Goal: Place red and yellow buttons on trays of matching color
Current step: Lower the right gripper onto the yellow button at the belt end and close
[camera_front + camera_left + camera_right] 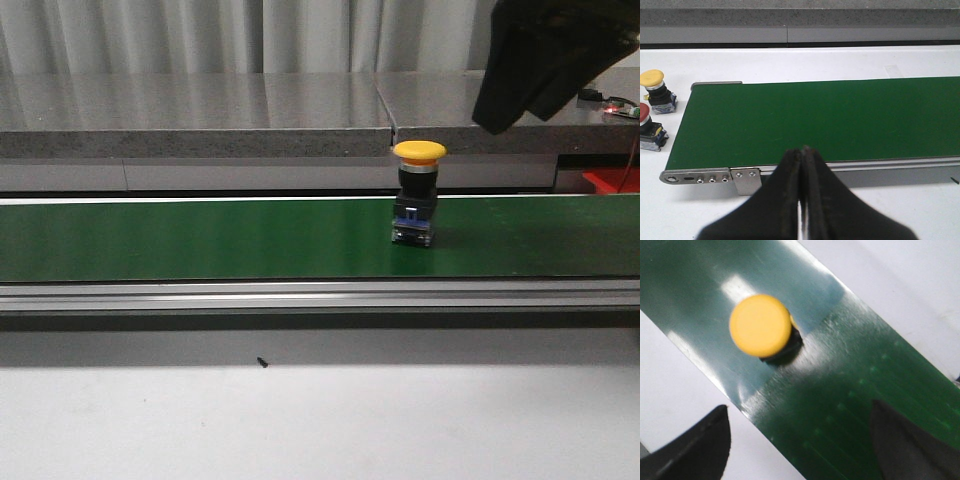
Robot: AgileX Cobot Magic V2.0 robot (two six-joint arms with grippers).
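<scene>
My right gripper's fingers are above and short of the button's yellow cap (419, 152), so they would miss it if I closed now. I should lower my right gripper about 4 cm first, then close on the yellow button.
A yellow button (420, 190) with a black body stands upright on the green conveyor belt (200, 240). My right gripper (520, 95) hangs above it and to its right. In the right wrist view I see the button's yellow cap (761, 325) from above, ahead of the right gripper (800, 440), which is open with nothing between its fingers (700, 445). My left gripper (802, 152) is shut and empty, near the belt's end. A second yellow button (655, 87) and a red button (647, 131) stand on the white table beside that end. The yellow tray is out of view.
The belt's metal end plate (710, 176) and side rail (300, 295) border the green surface. A grey stone ledge (200, 120) runs behind the conveyor. A red object (610, 180) shows at the far right; whether it is a tray I cannot tell.
</scene>
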